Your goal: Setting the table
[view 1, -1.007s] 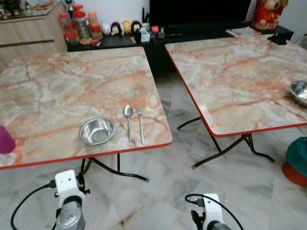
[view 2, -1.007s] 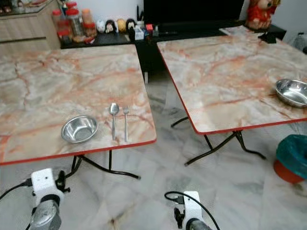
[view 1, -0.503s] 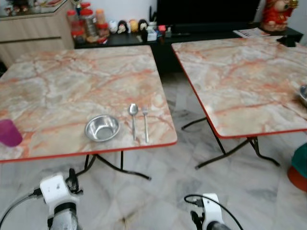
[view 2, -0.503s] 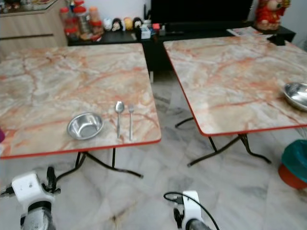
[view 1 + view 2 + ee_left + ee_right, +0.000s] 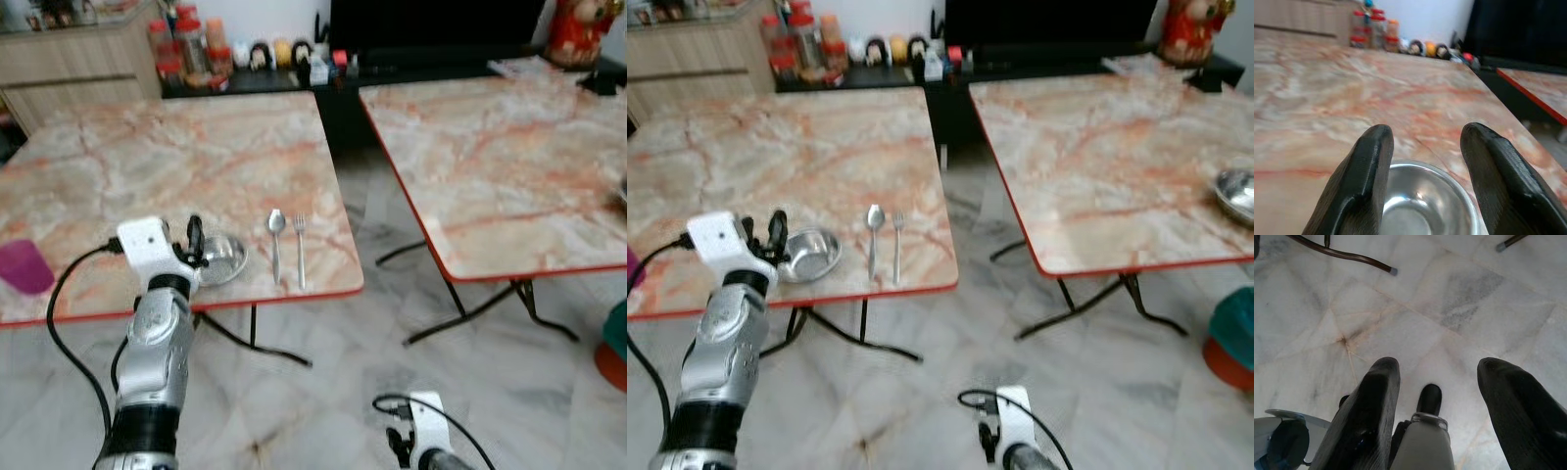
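Note:
The bowl's round body (image 5: pixel 223 260) is wider than the open fingers, so my left gripper next needs to grab the steel bowl by its thin rim (image 5: pixel 208 284).
A steel bowl (image 5: pixel 223 260) sits near the front edge of the left marble table (image 5: pixel 176 166). To its right lie a spoon (image 5: pixel 276 242) and a fork (image 5: pixel 300 251), side by side. My left gripper (image 5: pixel 1425 134) is raised at the bowl's near left side, open, with its fingertips over the bowl's (image 5: pixel 1422 210) near rim and nothing held. A purple cup (image 5: pixel 24 266) stands at the table's front left. My right gripper (image 5: pixel 1437 367) hangs low over the floor, open and empty.
A second marble table (image 5: pixel 1097 157) stands to the right with another steel bowl (image 5: pixel 1236 189) near the middle of its front edge. A teal and orange object (image 5: pixel 1230 338) sits on the floor at far right. A dark cabinet (image 5: pixel 294 83) with jars lines the back wall.
My left arm has risen from beside my body up to the bowl at the table's front edge. The camera has shifted slightly; the right arm stays down.

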Controlling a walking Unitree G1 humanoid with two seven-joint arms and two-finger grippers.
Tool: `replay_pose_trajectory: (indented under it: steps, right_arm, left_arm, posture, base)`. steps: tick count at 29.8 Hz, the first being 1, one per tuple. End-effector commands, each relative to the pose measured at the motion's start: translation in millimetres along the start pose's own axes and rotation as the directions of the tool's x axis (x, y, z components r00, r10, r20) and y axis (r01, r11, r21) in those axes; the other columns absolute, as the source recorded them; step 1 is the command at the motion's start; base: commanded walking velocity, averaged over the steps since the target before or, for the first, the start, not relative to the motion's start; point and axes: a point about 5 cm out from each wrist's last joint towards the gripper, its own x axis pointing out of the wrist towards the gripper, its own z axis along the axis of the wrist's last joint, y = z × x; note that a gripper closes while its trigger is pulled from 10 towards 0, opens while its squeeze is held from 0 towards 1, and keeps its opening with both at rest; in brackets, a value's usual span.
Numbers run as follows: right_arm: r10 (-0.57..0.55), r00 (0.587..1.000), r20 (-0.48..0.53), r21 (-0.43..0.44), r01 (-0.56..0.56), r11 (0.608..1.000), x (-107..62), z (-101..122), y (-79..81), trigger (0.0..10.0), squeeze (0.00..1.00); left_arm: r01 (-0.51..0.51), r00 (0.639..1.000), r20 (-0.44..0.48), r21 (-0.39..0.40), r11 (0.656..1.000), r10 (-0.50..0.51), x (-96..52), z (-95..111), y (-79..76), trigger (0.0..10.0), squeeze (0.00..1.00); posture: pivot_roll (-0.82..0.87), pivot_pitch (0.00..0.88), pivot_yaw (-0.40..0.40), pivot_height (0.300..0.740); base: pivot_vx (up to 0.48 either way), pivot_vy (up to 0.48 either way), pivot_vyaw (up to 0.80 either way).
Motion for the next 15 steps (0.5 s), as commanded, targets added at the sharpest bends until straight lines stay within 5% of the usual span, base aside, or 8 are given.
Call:
replay_pose_trajectory:
  steps: [1, 2, 5, 15]
  right_arm:
    - [-0.001, 1.0, 0.006, 0.012, 0.001, 1.0, 0.2, 0.7, 1.0, 10.0, 0.0]
    - [-0.004, 1.0, 0.005, 0.015, 0.003, 1.0, 0.0, -0.2, 0.5, 10.0, 0.0]
    - [-0.007, 1.0, 0.002, 0.022, 0.006, 1.0, -0.5, -2.2, 0.0, 10.0, 0.0]
    - [-0.008, 1.0, 0.006, 0.026, 0.008, 1.0, -0.3, 0.1, -1.6, 10.0, 0.0]
  left_arm:
    - [0.003, 0.998, -0.059, 0.034, 0.999, -0.001, 8.4, -0.8, 0.0, 10.0, 0.0]
    - [-0.02, 0.99, -0.136, 0.041, 0.999, 0.025, 18.7, -4.0, -1.8, 10.0, 0.0]
    - [-0.052, 0.986, -0.162, -0.014, 0.999, 0.049, 33.8, 4.6, -7.4, 10.0, 0.0]
    - [-0.115, 0.965, -0.238, -0.019, 0.993, 0.107, 39.5, -4.2, -4.4, 10.0, 0.0]
  posture:
    - [0.11, 0.0, 0.034, 0.74]
    - [0.11, 0.0, 0.038, 0.74]
    - [0.1, 0.0, 0.041, 0.74]
    - [0.09, 0.0, 0.041, 0.74]
  base:
    - [0.0, 0.0, 0.0]
    - [0.0, 0.0, 0.0]
    - [0.0, 0.0, 0.0]
    - [0.0, 0.0, 0.0]
